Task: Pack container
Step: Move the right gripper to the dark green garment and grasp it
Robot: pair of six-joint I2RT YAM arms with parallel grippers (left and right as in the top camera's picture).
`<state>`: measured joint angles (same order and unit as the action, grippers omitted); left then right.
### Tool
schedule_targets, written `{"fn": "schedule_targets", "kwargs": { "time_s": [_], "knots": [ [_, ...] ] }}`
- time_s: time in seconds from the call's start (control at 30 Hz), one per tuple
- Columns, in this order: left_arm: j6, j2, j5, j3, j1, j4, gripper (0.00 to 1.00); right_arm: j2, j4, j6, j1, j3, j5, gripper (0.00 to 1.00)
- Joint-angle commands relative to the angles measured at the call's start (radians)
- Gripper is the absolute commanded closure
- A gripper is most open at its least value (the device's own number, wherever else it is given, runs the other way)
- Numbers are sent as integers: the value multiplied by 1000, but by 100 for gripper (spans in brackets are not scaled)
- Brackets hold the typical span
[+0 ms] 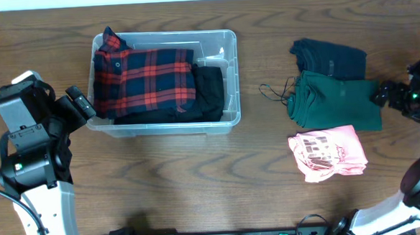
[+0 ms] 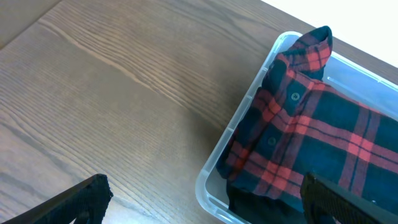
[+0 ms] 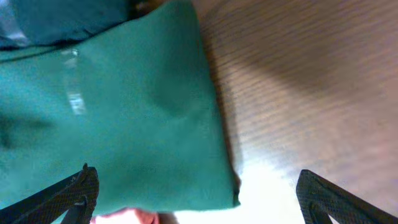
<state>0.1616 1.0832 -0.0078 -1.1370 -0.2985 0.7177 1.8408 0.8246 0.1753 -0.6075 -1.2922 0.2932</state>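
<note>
The folded green garment's body stays free to lay inside the container if my right gripper grabs the garment's edge farthest from the container, so it should grab that edge next.
The clear plastic container (image 1: 229,80) stands at the table's centre left, holding a red and navy plaid shirt (image 1: 144,78) on top of a black garment (image 1: 210,92). My left gripper (image 1: 82,105) hovers open at the container's left end, and its wrist view shows the container's corner (image 2: 211,180) and the plaid shirt (image 2: 311,124) between the spread fingers. At the right lie a dark navy garment (image 1: 329,56), a folded green garment (image 1: 335,100) and a pink shirt (image 1: 327,153). My right gripper (image 1: 383,92) is open at the green garment's right edge (image 3: 124,112).
A thin black cord (image 1: 275,92) lies on the wood between the container and the green garment. The right arm's white base (image 1: 409,200) sits at the lower right, the left arm's body (image 1: 27,141) at the left edge.
</note>
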Motion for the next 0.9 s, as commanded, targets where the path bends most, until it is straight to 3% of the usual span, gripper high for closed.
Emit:
{"fn": "schedule_targets", "kwargs": {
  "time_s": [0.0,0.37,0.7,0.87],
  "knots": [
    [16,6,-12,3,-4,1,2,55,-15,71,-8,-13,37,1],
    [16,7,-12,3,-4,0,2,193,-45,141,-8,-13,161,3],
    [16,7,-12,3,-4,0,2,340,-9,140,0,14,284,23],
    [16,7,-12,3,-4,1,2,349,-9,139,-3,17,288,43]
  ]
}}
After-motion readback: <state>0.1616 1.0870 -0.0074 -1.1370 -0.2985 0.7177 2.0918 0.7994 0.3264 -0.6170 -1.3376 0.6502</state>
